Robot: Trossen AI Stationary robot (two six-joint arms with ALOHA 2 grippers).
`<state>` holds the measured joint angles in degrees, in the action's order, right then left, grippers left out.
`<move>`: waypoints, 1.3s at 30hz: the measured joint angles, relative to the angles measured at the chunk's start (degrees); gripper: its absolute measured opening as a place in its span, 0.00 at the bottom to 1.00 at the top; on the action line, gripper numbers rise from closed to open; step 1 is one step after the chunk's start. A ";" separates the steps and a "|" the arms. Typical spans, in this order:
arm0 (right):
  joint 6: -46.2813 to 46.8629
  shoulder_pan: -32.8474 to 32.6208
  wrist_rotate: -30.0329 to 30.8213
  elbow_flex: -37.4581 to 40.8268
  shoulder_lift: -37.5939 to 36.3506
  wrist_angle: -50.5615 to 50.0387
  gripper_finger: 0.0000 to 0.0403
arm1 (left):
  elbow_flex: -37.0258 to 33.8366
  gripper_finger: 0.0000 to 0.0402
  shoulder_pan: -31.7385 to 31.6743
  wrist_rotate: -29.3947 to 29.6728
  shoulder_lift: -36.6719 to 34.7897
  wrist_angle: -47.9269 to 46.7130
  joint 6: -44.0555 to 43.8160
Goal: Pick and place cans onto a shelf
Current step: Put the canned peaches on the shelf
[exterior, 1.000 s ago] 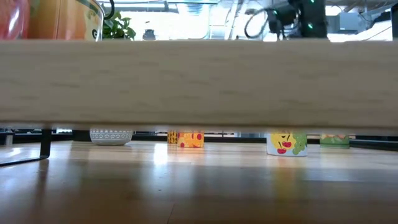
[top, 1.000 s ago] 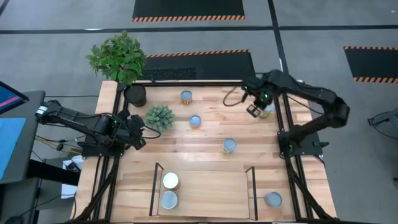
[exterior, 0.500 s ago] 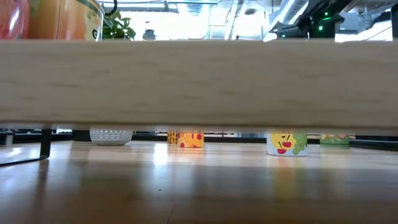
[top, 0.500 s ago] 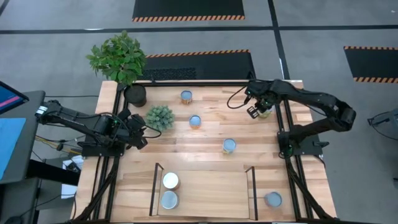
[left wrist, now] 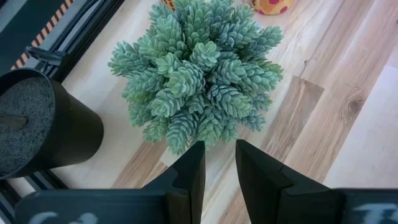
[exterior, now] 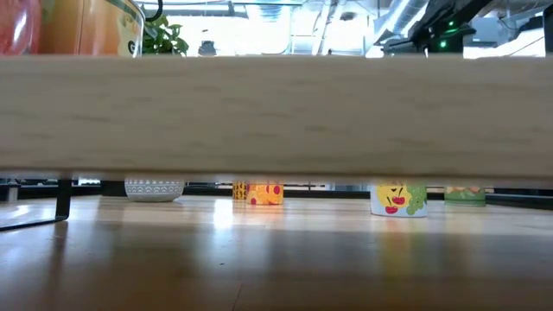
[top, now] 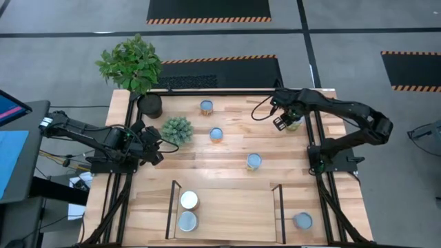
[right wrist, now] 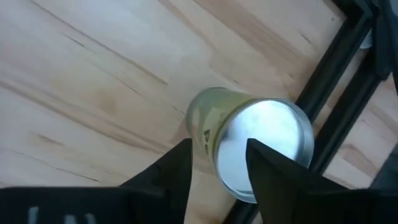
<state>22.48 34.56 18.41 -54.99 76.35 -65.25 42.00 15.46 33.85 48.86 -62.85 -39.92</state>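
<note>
I need to grab the green-labelled can by its top rim (right wrist: 219,155) with my right gripper to place the can onto the shelf.
Several cans stand on the wooden table: one at the far right (top: 296,122), three near the middle (top: 207,107) (top: 216,134) (top: 253,161), one at the near right (top: 302,220). The shelf (top: 227,213) at the near edge carries a white-topped can (top: 189,200) and a silvery one (top: 187,221). My right gripper (top: 282,122) hangs open over the far-right, green-labelled can (right wrist: 261,146), its fingers (right wrist: 177,165) just above and beside the can's top. My left gripper (left wrist: 219,165) waits open at the table's left side, pointing at a small bluish-green plant (left wrist: 196,71), with nothing between its fingers.
A black plant pot (top: 149,105) with a leafy plant (top: 131,63) stands at the far left, the small plant (top: 177,129) beside it. Black frame rails (right wrist: 329,81) run right next to the far-right can. In the low view the table shows beneath the shelf board (exterior: 276,112).
My right arm has come down toward the far-right can and stretched lower over the table's far right corner; the gripper has sunk close above the can. The cans have stayed where they were.
</note>
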 joint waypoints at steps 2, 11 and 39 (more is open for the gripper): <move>0.02 0.09 0.02 0.03 1.30 -0.29 0.46 | 0.00 0.20 -0.02 0.00 0.00 0.00 0.02; 1.56 0.05 3.20 -0.29 8.12 -0.63 0.40 | 0.00 0.20 0.00 0.00 0.00 0.00 0.02; 11.85 -33.09 3.88 -14.47 -6.22 9.53 0.00 | 0.00 0.20 0.00 -0.02 0.00 -0.02 1.27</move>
<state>34.32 1.47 22.30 -69.46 70.13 -55.72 42.00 15.46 33.82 48.86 -62.87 -38.65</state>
